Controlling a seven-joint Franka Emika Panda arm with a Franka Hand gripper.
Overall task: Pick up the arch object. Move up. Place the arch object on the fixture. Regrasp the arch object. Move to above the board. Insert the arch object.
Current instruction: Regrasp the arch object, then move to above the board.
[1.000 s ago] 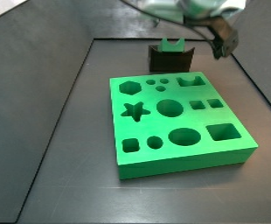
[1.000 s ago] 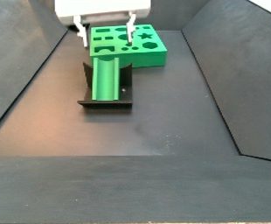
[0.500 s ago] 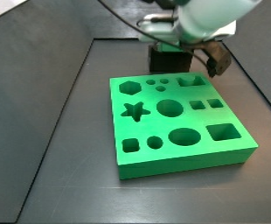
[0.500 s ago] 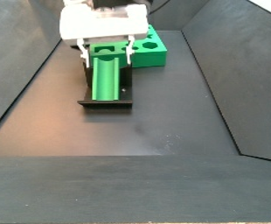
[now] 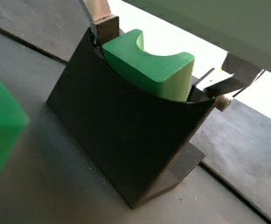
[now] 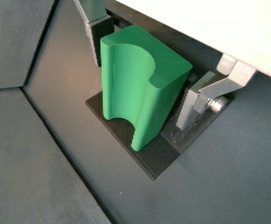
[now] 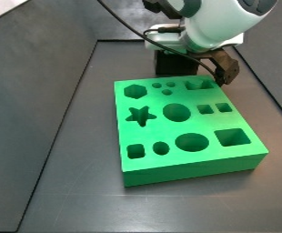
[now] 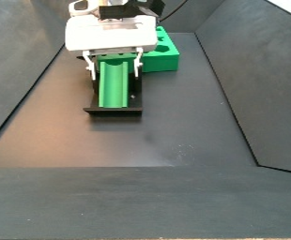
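The arch object has to go into the board, so my gripper should next grab it by its end with the curved notch (image 5: 148,59).
The arch object (image 5: 149,68) is a bright green block with a curved notch. It rests on the flat base of the dark fixture (image 5: 114,122). It also shows in a wrist view (image 6: 132,87) and a side view (image 8: 112,86). My gripper (image 8: 112,62) is low over the fixture (image 8: 114,111), open, with one finger (image 6: 204,98) on each side of the arch and small gaps showing. In a side view my gripper (image 7: 199,62) hides the arch, and only part of the fixture (image 7: 168,64) shows. The green board (image 7: 186,132) lies in front of it.
The board (image 8: 168,52) sits just beyond the fixture in a side view. Dark sloped walls (image 8: 22,84) enclose the floor on both sides. The arm and its cable (image 7: 168,23) hang above the fixture.
My gripper has come straight down from above the fixture. Its fingers now straddle the arch. The arch and the board have not moved.
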